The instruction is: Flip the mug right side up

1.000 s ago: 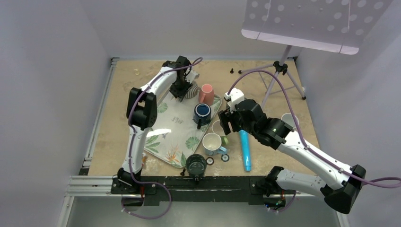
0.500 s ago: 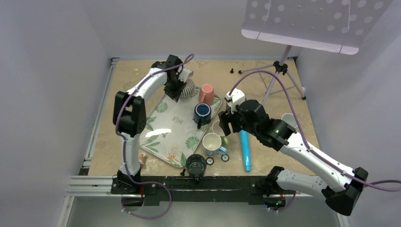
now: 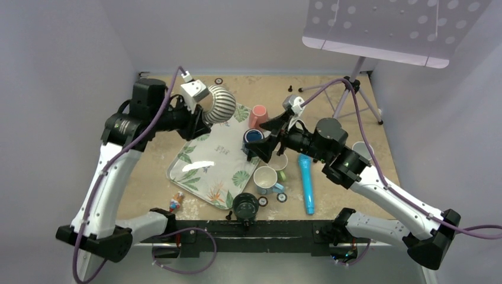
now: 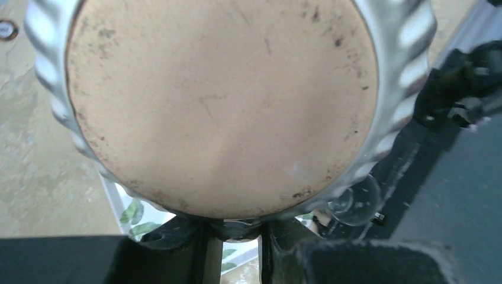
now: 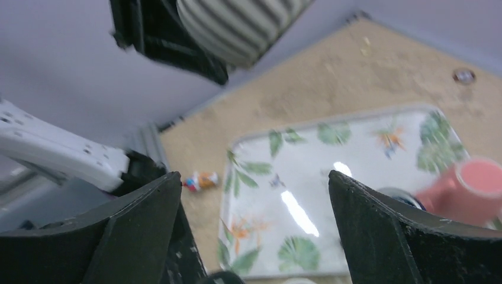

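My right gripper is to set the striped mug upright. It needs to grab the mug by its rim (image 3: 232,106) (image 5: 285,32) next and leave the handle to my left gripper.
The striped black-and-white mug (image 3: 220,105) hangs in the air over the far left corner of the leaf-print tray (image 3: 204,168). My left gripper (image 3: 203,113) is shut on its handle. In the left wrist view the mug's tan, unglazed base (image 4: 225,100) fills the frame and faces the camera, with the gripper (image 4: 234,231) pinching the handle below it. My right gripper (image 3: 260,139) is open and empty above the tray's right side, near the blue mug (image 3: 253,139). In the right wrist view the gripper (image 5: 254,201) looks at the tray (image 5: 331,171), with the striped mug (image 5: 237,23) at the top.
A pink mug (image 3: 258,116) stands upside down at the tray's far right corner and also shows in the right wrist view (image 5: 473,189). A white mug (image 3: 264,177), a dark mug (image 3: 245,205), a blue cylinder (image 3: 306,186) and a tripod (image 3: 355,94) are to the right. A small toy figurine (image 3: 176,201) lies near left.
My left arm has lifted the striped mug off the tray and pulled back to the left, tilting it. My right gripper has swung left over the tray.
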Controlling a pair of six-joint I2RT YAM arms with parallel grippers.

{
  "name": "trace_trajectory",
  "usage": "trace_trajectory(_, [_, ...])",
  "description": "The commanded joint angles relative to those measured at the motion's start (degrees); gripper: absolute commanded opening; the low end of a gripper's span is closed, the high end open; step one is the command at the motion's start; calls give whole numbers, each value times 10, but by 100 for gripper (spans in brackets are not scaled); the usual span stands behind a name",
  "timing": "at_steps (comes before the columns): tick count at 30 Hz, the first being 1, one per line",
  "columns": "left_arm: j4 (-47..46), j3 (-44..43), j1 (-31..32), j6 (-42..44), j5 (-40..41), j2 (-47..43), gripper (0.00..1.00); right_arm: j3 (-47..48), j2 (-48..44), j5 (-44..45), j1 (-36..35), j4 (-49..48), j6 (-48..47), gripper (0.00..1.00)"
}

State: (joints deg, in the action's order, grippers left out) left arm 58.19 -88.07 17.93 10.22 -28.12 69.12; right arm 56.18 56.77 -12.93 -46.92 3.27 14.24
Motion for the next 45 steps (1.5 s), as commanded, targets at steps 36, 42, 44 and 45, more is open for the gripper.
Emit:
trace_trajectory(36, [-2,132,38,58,49,-145,100,166,5,392,-68,261,42,0])
trace_trajectory(42, [-35,162,39,46,102,-71,100,173,31,356,11,459,108,0])
trace_trajectory(44, [-50,167,42,41,100,-43,99,152,34,307,41,465,116,0])
trace_trajectory(45, [-59,168,47,37,99,-30,95,139,37,283,52,462,120,0])
